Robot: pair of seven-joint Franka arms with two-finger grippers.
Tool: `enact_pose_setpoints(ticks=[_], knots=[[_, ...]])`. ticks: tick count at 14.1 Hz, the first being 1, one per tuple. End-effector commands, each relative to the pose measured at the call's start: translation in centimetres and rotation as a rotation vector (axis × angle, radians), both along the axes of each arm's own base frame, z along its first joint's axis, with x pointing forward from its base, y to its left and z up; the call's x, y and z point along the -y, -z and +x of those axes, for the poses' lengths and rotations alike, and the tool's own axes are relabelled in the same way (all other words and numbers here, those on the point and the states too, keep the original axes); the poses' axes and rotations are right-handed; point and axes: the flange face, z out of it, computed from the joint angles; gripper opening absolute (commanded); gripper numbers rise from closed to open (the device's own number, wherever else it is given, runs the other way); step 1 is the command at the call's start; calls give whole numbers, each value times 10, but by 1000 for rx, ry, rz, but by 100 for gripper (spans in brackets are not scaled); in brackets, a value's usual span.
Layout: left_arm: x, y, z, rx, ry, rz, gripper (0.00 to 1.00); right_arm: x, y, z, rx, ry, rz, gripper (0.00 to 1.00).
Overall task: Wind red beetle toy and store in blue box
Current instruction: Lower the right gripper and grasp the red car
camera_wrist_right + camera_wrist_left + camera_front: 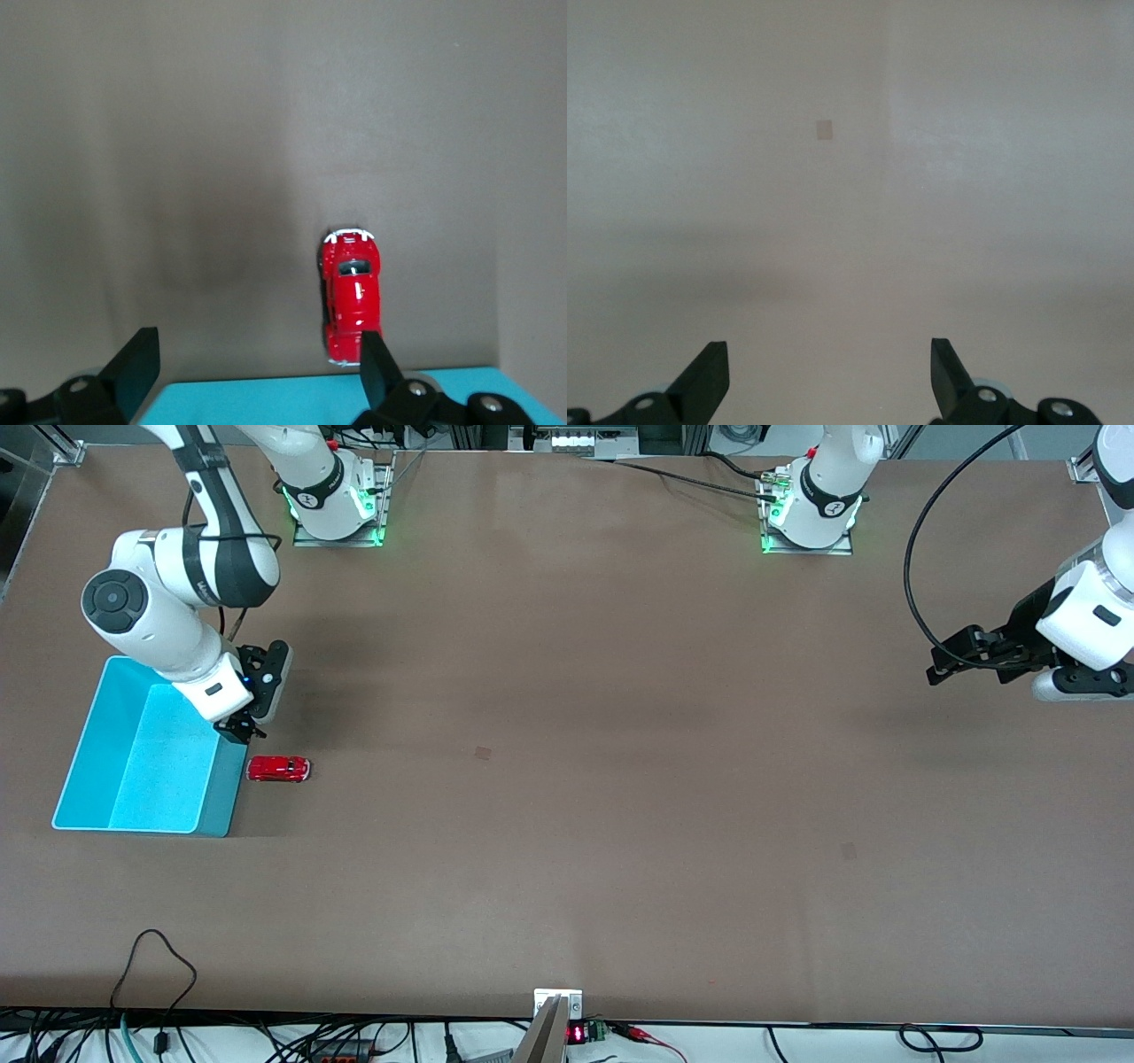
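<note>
The blue box's side (235, 782) is close against one bumper of the red beetle toy. My right gripper should grab the toy by its long door sides next.
The red beetle toy (278, 769) rests on its wheels on the brown table, just beside the blue box (89, 735) at the right arm's end. My right gripper (244, 730) hovers over the box wall closest to the toy. It is open with nothing between its fingers. In the right wrist view the toy (352, 297) lies just past the box rim (292, 400), close to one finger of the right gripper (257, 363). My left gripper (952, 661) waits open and empty above the table at the left arm's end, and the left wrist view shows its (830, 372) fingers over bare table.
The box interior shows nothing inside. A small tan patch (483, 753) marks the table's middle and another patch (849, 851) lies nearer the front camera. Cables (159, 965) trail at the front edge. The arm bases (341, 509) stand along the table's back edge.
</note>
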Motion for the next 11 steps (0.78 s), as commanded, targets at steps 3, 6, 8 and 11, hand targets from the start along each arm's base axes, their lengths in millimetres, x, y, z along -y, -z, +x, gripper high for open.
enact_pose_setpoints(ticks=[3, 6, 8, 11], knots=[[2, -7, -5, 27, 12, 27, 100, 19, 53, 8, 6, -53, 18, 100], [3, -12, -5, 22, 14, 27, 100, 21, 72, 13, 29, -48, 27, 100], [2, -12, -4, 22, 13, 27, 100, 25, 82, 14, 40, -41, 31, 100], [-2, -10, -5, 16, 7, 27, 100, 26, 81, 22, 59, -39, 33, 100]])
